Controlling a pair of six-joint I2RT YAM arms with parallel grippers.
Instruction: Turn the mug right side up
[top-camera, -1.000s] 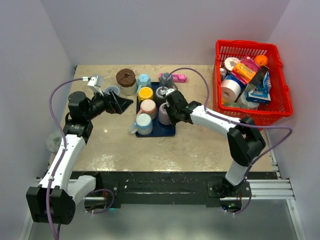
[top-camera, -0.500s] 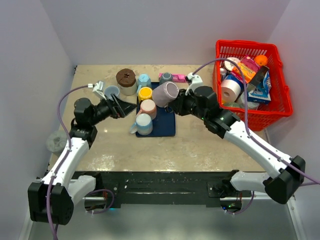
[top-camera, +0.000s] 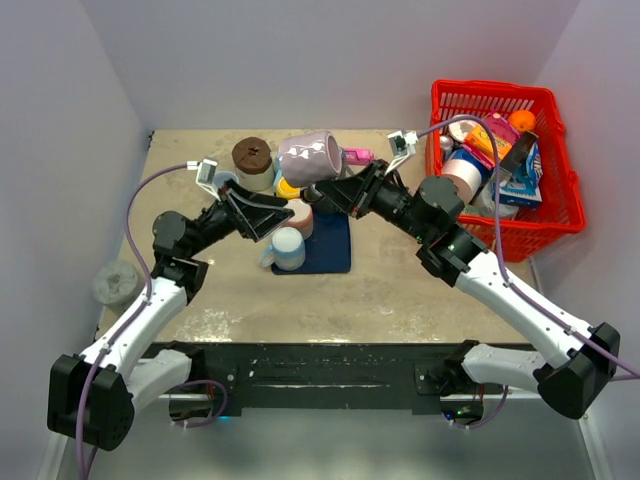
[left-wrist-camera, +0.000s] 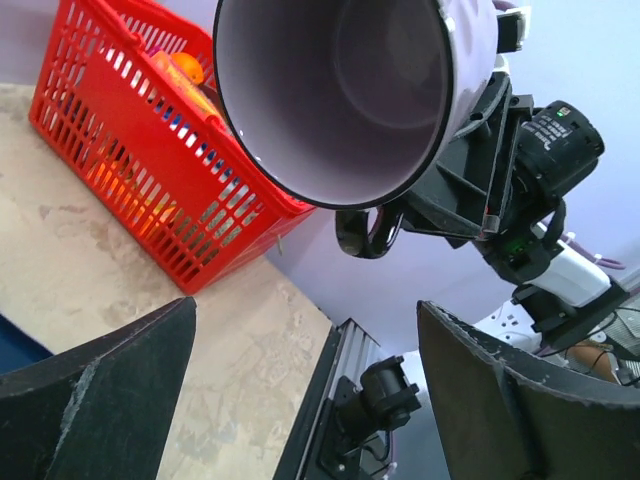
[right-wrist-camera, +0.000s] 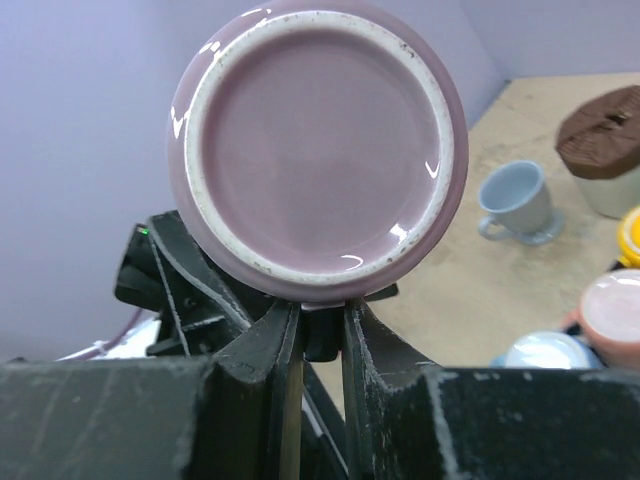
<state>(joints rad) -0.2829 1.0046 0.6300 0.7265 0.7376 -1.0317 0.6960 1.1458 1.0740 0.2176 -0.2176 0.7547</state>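
Note:
The lilac mug's dark handle (top-camera: 312, 193) (left-wrist-camera: 367, 233) will be grabbed next by my left gripper, from the side of the mug's opening. The mug's base will stay free to be set upright.
The lilac mug (top-camera: 310, 155) hangs in the air over the back of the table, lying on its side. Its mouth (left-wrist-camera: 340, 90) faces my left gripper and its glazed base (right-wrist-camera: 315, 140) faces the right wrist camera. My right gripper (top-camera: 335, 192) (right-wrist-camera: 322, 320) is shut on the mug's dark handle (left-wrist-camera: 365, 230), just under the body. My left gripper (top-camera: 265, 210) (left-wrist-camera: 310, 390) stands open a little below and to the left of the mug's mouth, with nothing between its fingers.
A dark blue tray (top-camera: 335, 250) under the mug carries a yellow cup (top-camera: 291, 186), a pink cup (top-camera: 297, 213) and a light blue cup (top-camera: 288, 246). A brown-lidded jar (top-camera: 252, 160) stands behind. A red basket (top-camera: 493, 88) full of items sits at the right.
My right arm lifted the mug off the tray and carried it up and to the left, tipping it onto its side. My left gripper rose towards the mug's mouth.

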